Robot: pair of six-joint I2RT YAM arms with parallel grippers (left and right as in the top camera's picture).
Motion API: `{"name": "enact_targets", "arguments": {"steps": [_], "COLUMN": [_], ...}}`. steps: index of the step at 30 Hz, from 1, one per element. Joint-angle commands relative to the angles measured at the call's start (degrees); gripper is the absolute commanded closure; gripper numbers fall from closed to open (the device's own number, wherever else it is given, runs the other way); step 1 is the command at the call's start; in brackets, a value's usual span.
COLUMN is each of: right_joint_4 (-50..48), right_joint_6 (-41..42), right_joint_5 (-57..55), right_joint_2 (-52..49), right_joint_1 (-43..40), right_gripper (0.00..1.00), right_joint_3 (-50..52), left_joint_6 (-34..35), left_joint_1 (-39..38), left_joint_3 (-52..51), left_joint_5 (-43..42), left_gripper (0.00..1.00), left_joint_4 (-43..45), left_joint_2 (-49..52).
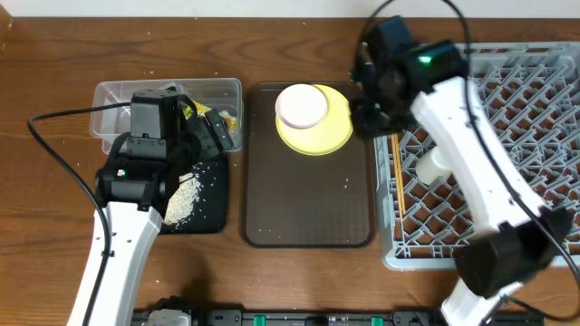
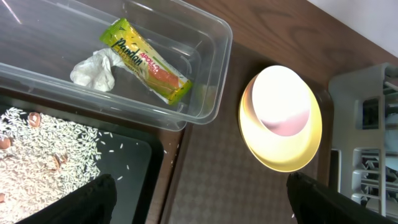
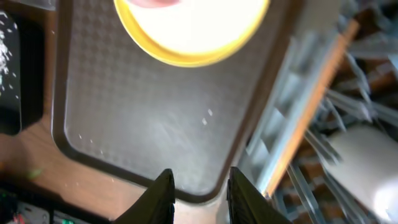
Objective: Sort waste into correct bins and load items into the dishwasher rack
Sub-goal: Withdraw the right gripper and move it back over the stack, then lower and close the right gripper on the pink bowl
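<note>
The pink bowl will tip sideways into the dishwasher rack, my right gripper grabbing its rim next.
The clear tub holds the green-and-yellow wrapper and the crumpled tissue. Rice scraps lie in the black tray. A pink bowl sits on the yellow plate at the far end of the brown serving tray. Chopsticks and the white cup lie in the grey rack. My left gripper hangs wide open and empty over the black tray's edge. My right gripper, narrowly open and empty, hovers by the plate's right rim.
The brown serving tray lies between the two bins and the rack, its near half bare but for a few grains. The rack's left wall stands right beside it. Bare wooden table runs along the front.
</note>
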State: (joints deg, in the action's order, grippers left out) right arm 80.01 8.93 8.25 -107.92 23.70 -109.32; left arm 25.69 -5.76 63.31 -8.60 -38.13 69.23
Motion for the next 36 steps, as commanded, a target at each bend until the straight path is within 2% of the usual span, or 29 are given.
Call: {"name": "enact_targets", "arguments": {"steps": [1, 8, 11, 15, 20, 28, 32, 36], "right_joint_4": [-3.4, -18.1, -22.5, -27.3, -31.5, -32.9, -32.9, -32.5], "right_joint_6": [0.9, -1.4, -4.4, -9.9, -15.2, -15.9, -15.9, -15.8], "right_joint_5": [1.1, -8.7, -12.0, -12.4, -13.0, -18.0, -18.4, -18.6], "right_joint_2": [-3.5, -9.6, -12.5, -16.7, -21.3, -25.3, -25.4, -25.4], "right_joint_1": [3.0, 10.0, 12.5, 15.1, 16.0, 15.8, 15.6, 15.6], "right_gripper": [0.73, 0.73, 0.66, 0.63, 0.6, 0.6, 0.61, 0.8], "right_joint_3": [-1.8, -1.6, -1.6, -1.6, -1.6, -1.6, -1.6, -1.6], "left_joint_6": [-0.1, -0.1, -0.1, -0.1, -0.1, -0.1, -0.1, -0.1], "left_joint_1": [0.2, 0.2, 0.2, 0.2, 0.2, 0.2, 0.2, 0.2], "left_joint_3": [0.7, 0.7, 0.7, 0.7, 0.7, 0.7, 0.7, 0.7], "left_joint_5": [0.3, 0.3, 0.3, 0.3, 0.3, 0.3, 0.3, 0.3], "left_gripper": [0.1, 0.1, 0.1, 0.1, 0.1, 0.1, 0.1, 0.1], "left_joint_4": [0.0, 0.0, 0.0, 0.0, 0.0, 0.0, 0.0, 0.0], "left_joint_2": [0.0, 0.0, 0.0, 0.0, 0.0, 0.0, 0.0, 0.0]}}
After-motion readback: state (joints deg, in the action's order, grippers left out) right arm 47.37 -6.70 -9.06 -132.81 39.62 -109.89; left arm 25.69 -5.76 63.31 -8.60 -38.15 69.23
